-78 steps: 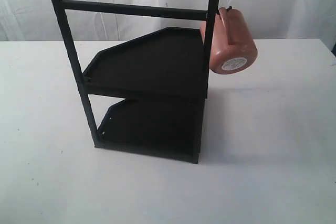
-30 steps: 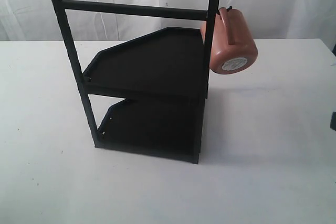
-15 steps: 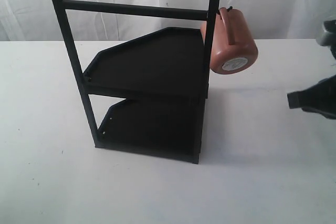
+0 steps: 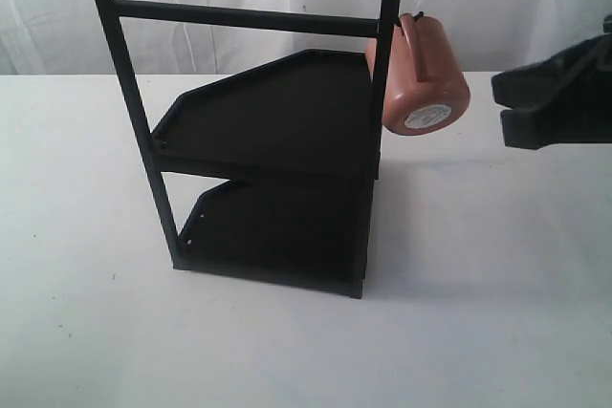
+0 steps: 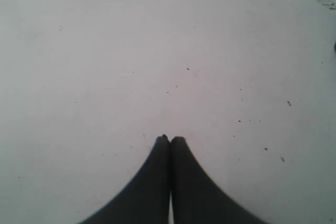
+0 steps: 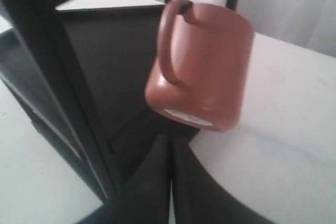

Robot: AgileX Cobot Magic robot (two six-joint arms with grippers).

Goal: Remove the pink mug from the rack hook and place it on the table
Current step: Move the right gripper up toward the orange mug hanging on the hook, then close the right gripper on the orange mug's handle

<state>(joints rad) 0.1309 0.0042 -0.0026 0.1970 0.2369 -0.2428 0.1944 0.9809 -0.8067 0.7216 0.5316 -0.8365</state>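
Observation:
I will grab the pink mug next with my right gripper by its slim loop handle [image 4: 415, 50], because the mug's round body [image 4: 442, 69] is wide and smooth.
The pink mug [image 4: 421, 74] hangs by its handle from the rack hook [image 4: 417, 16] on the right post of the black rack [image 4: 277, 112], its white-labelled base tilted toward the front. My right gripper [image 4: 497, 107] is shut and empty, hovering to the right of the mug with a small gap, at about its height. In the right wrist view the mug [image 6: 205, 66] fills the middle, the hook [image 6: 185, 7] shows at the handle's top, and the shut gripper [image 6: 170, 137] sits just below the base. My left gripper [image 5: 169, 138] is shut over the bare table [image 5: 157, 51].
The rack stands mid-table with two flat tray shelves, a crossbar [image 4: 239, 16] and a left post [image 4: 129, 93]. White tabletop [image 4: 478, 284] stretches in front and to the right. A white curtain hangs behind. The left arm does not show in the exterior view.
My right arm has come in from the right edge and risen, from low over the table to level with the mug. The mug and rack have not moved.

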